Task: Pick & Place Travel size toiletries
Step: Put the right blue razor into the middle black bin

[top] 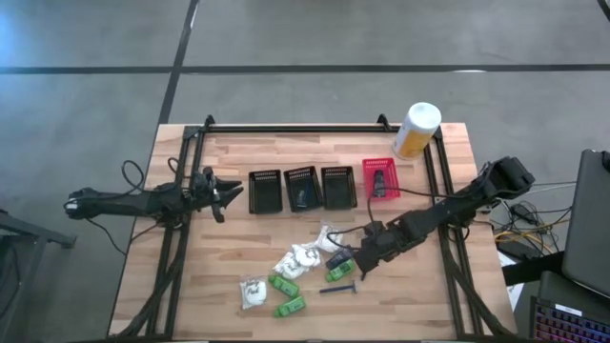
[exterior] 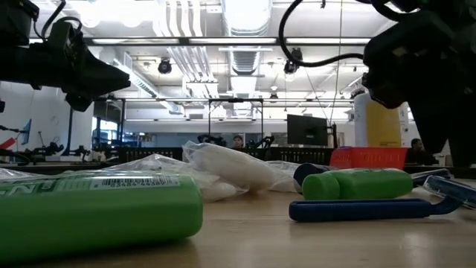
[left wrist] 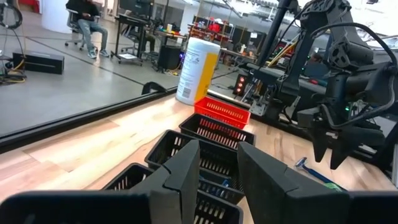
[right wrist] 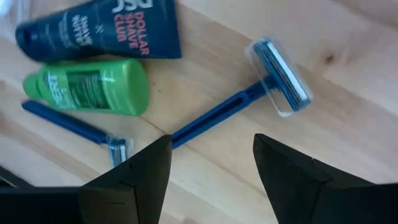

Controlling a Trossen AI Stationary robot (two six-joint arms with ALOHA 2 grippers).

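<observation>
My right fingers are above the blue razor handle (right wrist: 211, 120) and would miss, so they must lower first.
The travel size toiletries lie in a loose heap at the table's near middle. They are white wrapped lumps (top: 297, 259), green bottles (top: 286, 284), a dark blue tube (right wrist: 106, 28) (right wrist: 87, 87) and two blue razors (right wrist: 249, 102) (right wrist: 74, 127). My right gripper (right wrist: 211, 168) points steeply down over the heap's right side (top: 360, 262). It is open, and the near razor's handle end lies just ahead of the gap. My left gripper (left wrist: 217, 171) waits level at the table's left (top: 219, 191), slightly open with nothing between its fingers.
Three black mesh baskets (top: 302, 188) and a red one (top: 383, 179) stand in a row across the middle of the table. One black basket and the red one hold something dark. A white-and-yellow canister (top: 416, 130) stands at the far right. A black frame (top: 286, 127) borders the work area.
</observation>
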